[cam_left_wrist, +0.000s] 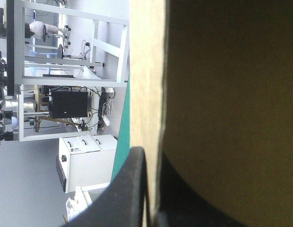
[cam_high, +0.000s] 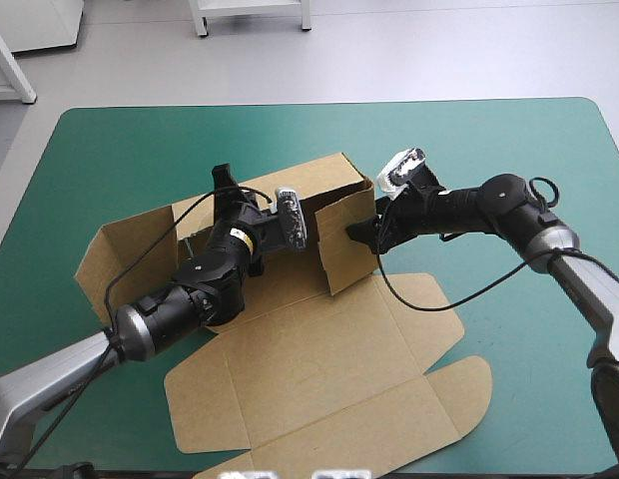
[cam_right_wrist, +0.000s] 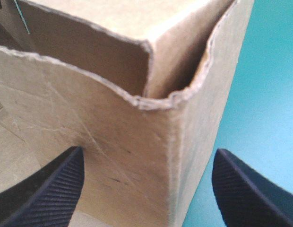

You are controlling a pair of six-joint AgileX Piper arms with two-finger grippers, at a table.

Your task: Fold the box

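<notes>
My right gripper grabs the box by its raised side (cam_high: 370, 200) next. This leaves the box's flat lid (cam_high: 314, 369) free to fold over.
The brown box (cam_high: 319, 349) lies in the middle of the table, lid flat toward the front edge, back wall (cam_high: 314, 180) and right side wall (cam_high: 341, 249) raised. My left gripper (cam_high: 230, 197) reaches over the tray to the back wall. In the left wrist view it (cam_left_wrist: 151, 201) is shut on that wall's edge (cam_left_wrist: 146, 71), one finger (cam_left_wrist: 130, 189) on each face. My right gripper (cam_high: 361, 232) is at the right side wall's outer face. It stands open (cam_right_wrist: 146, 184), fingers (cam_right_wrist: 52, 184) wide apart, the box's raised corner (cam_right_wrist: 151, 101) between and just ahead of them.
The teal-green cover (cam_high: 140, 150) shows bare all around the box. The left side flap (cam_high: 120, 254) stands half raised toward the table's left. The lid's tuck flaps (cam_high: 459, 399) reach close to the front edge.
</notes>
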